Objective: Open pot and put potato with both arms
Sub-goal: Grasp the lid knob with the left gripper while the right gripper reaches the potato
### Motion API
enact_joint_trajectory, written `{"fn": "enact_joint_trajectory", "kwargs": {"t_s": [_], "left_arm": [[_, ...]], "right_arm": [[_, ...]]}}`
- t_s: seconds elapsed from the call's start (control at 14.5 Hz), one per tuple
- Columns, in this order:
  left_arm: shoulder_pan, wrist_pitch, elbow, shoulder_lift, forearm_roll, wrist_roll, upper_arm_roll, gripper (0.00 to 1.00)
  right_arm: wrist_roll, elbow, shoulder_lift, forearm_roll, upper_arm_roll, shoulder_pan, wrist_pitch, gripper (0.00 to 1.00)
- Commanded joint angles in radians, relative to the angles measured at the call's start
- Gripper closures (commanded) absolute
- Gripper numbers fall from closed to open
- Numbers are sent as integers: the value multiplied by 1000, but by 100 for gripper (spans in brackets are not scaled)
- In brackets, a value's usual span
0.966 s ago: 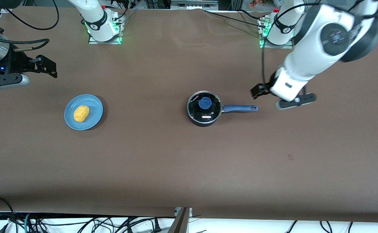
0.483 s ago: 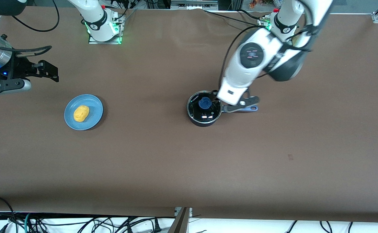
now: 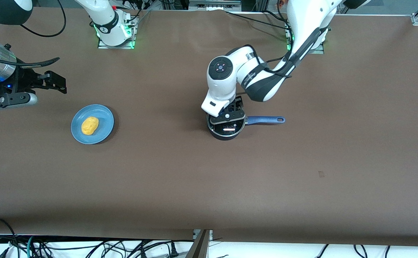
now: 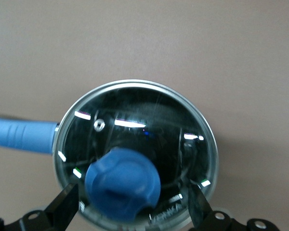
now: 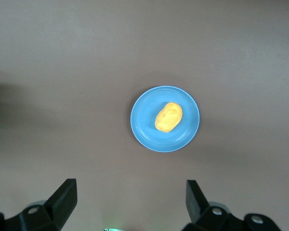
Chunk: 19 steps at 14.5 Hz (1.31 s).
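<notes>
The whole blue knob (image 4: 121, 183) shows below my left gripper's open fingers, which hang above the lid (image 4: 149, 103), so I should move the gripper about 2 cm outward, toward the knob, and lower it about 1 cm before I close on the knob.
The black pot (image 3: 226, 132) with its blue handle (image 3: 266, 119) stands mid-table, its glass lid (image 4: 135, 125) with a blue knob (image 4: 121, 183) still on. My left gripper (image 3: 229, 114) hangs right over the lid, open, one finger (image 4: 66, 204) on each side of the knob, not touching it; midway between the fingertips is roughly the knob's middle (image 4: 132, 204). The yellow-orange potato (image 3: 90, 125) lies on a light-blue plate (image 3: 104, 114). My right gripper (image 3: 60, 83) is open and empty, in the air beside the plate; its view shows the potato (image 5: 168, 116) ahead of its fingers (image 5: 130, 197).
The brown table (image 3: 180, 179) carries only the pot and the plate (image 5: 143, 131). Both arm bases stand along the edge farthest from the front camera. Cables hang below the edge nearest it.
My left arm has swung in from the left arm's end of the table, past the handle, to over the pot lid. My right gripper has drifted slightly.
</notes>
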Motion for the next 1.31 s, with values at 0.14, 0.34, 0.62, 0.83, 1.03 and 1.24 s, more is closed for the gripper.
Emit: {"fn": "enact_joint_trajectory", "kwargs": {"t_s": [0.14,0.34,0.62,0.83,1.03,1.24], "left_arm": [[-1,-30,52,31,27,113,9,0],[5,-48,50,29,27,134,9,0],[7,-87,50,26,19,175,8,0],[13,-133,55,22,-13,242,6,0],[17,-141,55,17,-25,257,5,1],[17,-141,56,17,-25,257,5,7]], "right_arm": [[-1,20,50,-5,6,-21,-5,0],[-1,20,54,-3,6,-24,-6,0],[2,20,57,-3,5,-27,-6,0],[0,14,74,-5,5,-41,-3,0],[5,-1,100,-6,3,-52,17,0],[14,-104,134,-5,-4,-81,183,0]]}}
